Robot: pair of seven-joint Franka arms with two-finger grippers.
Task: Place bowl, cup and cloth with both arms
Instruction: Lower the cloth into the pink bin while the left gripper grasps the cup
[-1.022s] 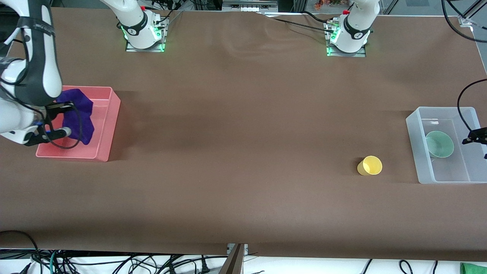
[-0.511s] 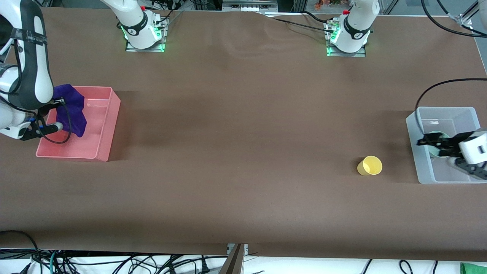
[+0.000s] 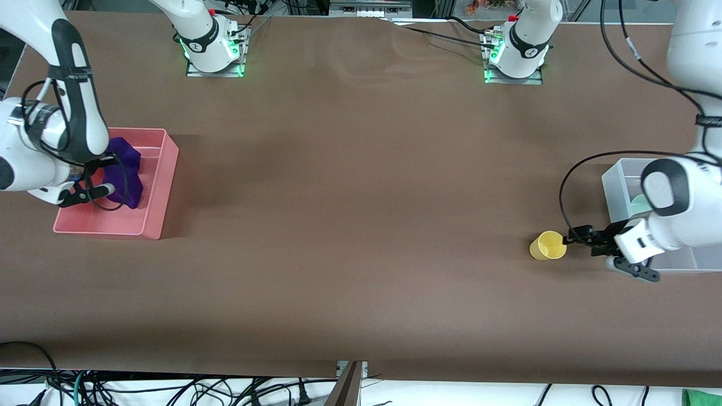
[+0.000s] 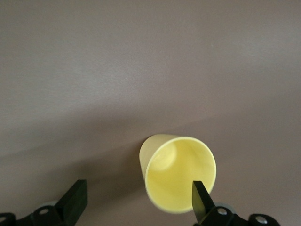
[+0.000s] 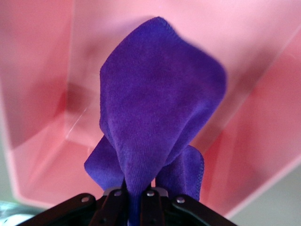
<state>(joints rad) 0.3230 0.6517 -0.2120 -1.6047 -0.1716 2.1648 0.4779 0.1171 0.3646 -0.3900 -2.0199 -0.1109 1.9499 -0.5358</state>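
The robot will place the yellow cup in the clear bin (image 3: pixel 617 183), so its left gripper will grab the cup by its rim (image 3: pixel 559 237) next.
The yellow cup (image 3: pixel 547 245) stands upright on the brown table, mouth up. My left gripper (image 3: pixel 571 237) is open right at the cup's rim; in the left wrist view the cup (image 4: pixel 178 172) lies off-centre between the spread jaws, close to one fingertip (image 4: pixel 199 198). The mint-green bowl (image 3: pixel 639 203) sits in the clear bin (image 3: pixel 617 183), mostly hidden by the left arm. My right gripper (image 3: pixel 101 175) is shut on the purple cloth (image 3: pixel 125 172) and holds it hanging over the pink bin (image 3: pixel 159 186). The cloth also shows in the right wrist view (image 5: pixel 157 117).
The pink bin stands at the right arm's end of the table, the clear bin at the left arm's end. Both arm bases (image 3: pixel 211 42) stand along the table's edge farthest from the front camera. Cables hang below the table's near edge.
My left gripper has come out of the clear bin, leaving the bowl there, and moved down to the cup's rim. My right gripper has shifted the hanging cloth slightly over the pink bin.
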